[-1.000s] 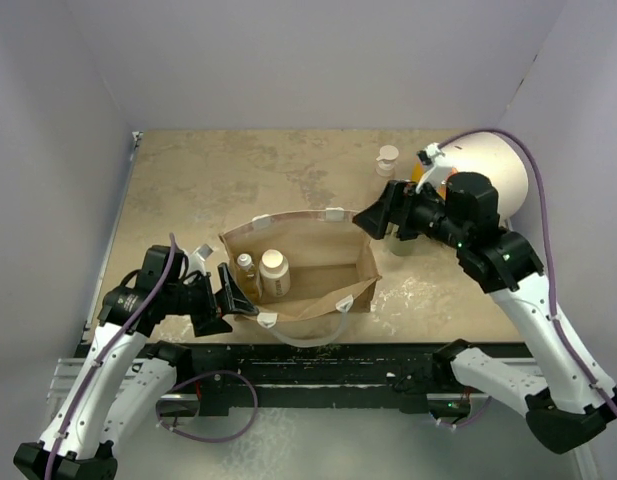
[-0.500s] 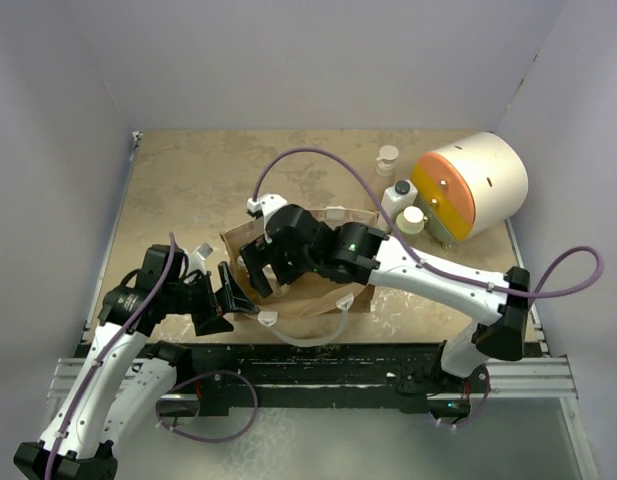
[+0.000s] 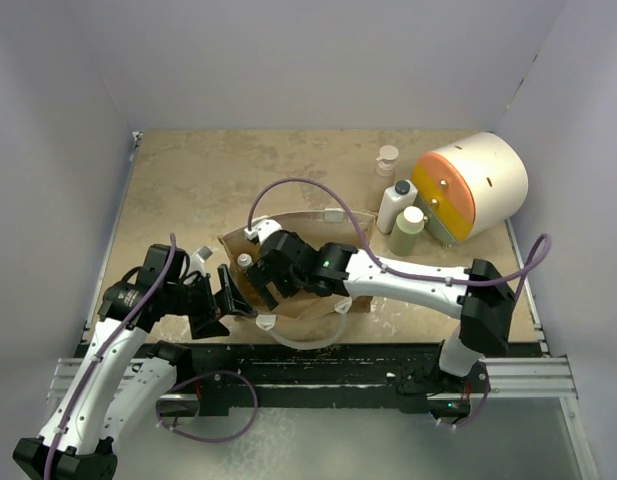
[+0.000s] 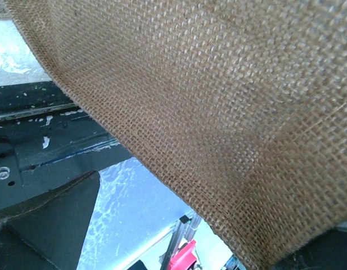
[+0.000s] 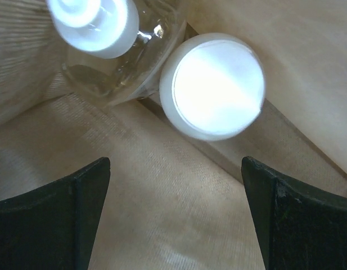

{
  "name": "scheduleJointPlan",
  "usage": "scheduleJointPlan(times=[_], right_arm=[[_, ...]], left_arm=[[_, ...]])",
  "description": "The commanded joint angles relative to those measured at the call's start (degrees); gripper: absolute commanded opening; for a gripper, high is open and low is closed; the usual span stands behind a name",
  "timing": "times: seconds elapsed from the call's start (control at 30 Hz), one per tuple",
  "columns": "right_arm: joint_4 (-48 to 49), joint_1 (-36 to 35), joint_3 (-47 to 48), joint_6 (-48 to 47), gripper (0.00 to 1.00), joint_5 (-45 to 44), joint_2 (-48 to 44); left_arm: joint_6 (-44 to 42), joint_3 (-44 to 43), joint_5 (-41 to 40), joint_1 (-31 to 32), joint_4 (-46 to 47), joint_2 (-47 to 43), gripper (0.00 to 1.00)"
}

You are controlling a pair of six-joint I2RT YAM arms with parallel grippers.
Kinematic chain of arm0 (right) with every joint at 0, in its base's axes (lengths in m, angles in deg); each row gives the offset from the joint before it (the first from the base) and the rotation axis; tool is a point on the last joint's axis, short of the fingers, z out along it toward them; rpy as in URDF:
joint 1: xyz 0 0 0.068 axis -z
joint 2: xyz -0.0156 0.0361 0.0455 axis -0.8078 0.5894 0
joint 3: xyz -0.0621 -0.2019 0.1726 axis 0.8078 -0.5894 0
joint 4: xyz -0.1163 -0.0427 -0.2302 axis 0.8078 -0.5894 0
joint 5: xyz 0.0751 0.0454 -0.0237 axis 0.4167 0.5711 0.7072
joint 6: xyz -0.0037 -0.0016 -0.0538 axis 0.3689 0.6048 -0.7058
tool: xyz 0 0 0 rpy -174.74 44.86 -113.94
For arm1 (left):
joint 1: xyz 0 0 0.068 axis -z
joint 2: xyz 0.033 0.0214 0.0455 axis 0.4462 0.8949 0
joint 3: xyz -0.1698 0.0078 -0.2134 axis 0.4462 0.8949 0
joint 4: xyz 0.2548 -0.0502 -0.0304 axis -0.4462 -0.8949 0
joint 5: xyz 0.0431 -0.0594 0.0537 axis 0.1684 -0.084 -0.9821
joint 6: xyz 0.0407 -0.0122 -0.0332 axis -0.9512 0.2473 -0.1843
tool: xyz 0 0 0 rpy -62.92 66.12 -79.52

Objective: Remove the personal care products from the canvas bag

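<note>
Next, my right gripper grabs the cream bottle by its wide cap, which leaves the bottle's base free to stand on the tabletop.
The canvas bag stands open near the table's front edge. My right gripper reaches down inside it, open and holding nothing. In the right wrist view, my right gripper hangs over the bag floor. Just beyond its tips stand a cream wide-capped bottle and a small clear white-capped bottle. From above, only the clear bottle shows. My left gripper is open against the bag's left wall, and burlap fills its view. A beige pump bottle, a white black-capped bottle and an olive-green bottle stand outside.
A large white cylinder with an orange and yellow face lies at the back right, beside the three bottles. The right arm's cable arches over the bag. A white rope handle hangs over the bag's front.
My right arm has swung from beside the cylinder over to the bag and dropped inside it, its jaws widening a little. The left arm has not moved.
</note>
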Motion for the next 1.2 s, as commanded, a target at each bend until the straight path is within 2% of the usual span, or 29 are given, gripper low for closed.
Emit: scheduleJointPlan(times=[0.0, 0.17, 0.37, 0.67, 0.83, 1.03, 1.17], right_arm=[[8.43, 0.7, -1.05, -3.4, 1.0, -1.2, 2.23], [8.4, 2.62, 3.18, -4.25, 1.0, -2.34, 8.12], [9.22, 6.03, 2.94, -4.54, 1.0, -3.54, 8.81], [19.66, 7.4, -0.42, -18.1, 1.0, 7.54, 8.2], [19.5, 7.62, 1.32, -21.56, 0.99, 8.51, 10.82], [17.52, 8.03, 2.42, -21.53, 0.94, 7.88, 12.97], [16.61, 8.26, 2.34, -20.86, 0.84, 8.23, 12.87]], left_arm=[[-3.72, -2.59, -2.3, -0.09, -5.23, 1.38, 0.99], [-3.92, -2.39, -2.35, -0.14, -6.04, 1.05, 1.0], [-4.96, -2.94, -2.85, -0.11, -6.54, 1.92, 1.0], [-5.45, -3.77, -2.89, -0.09, -5.89, 2.93, 0.99], [-4.72, -4.28, -3.12, -0.12, -5.23, 3.3, 0.99], [-3.52, -4.48, -3.36, -0.09, -4.41, 3.31, 0.99], [-2.78, -4.48, -3.71, -0.09, -3.65, 3.31, 0.99]])
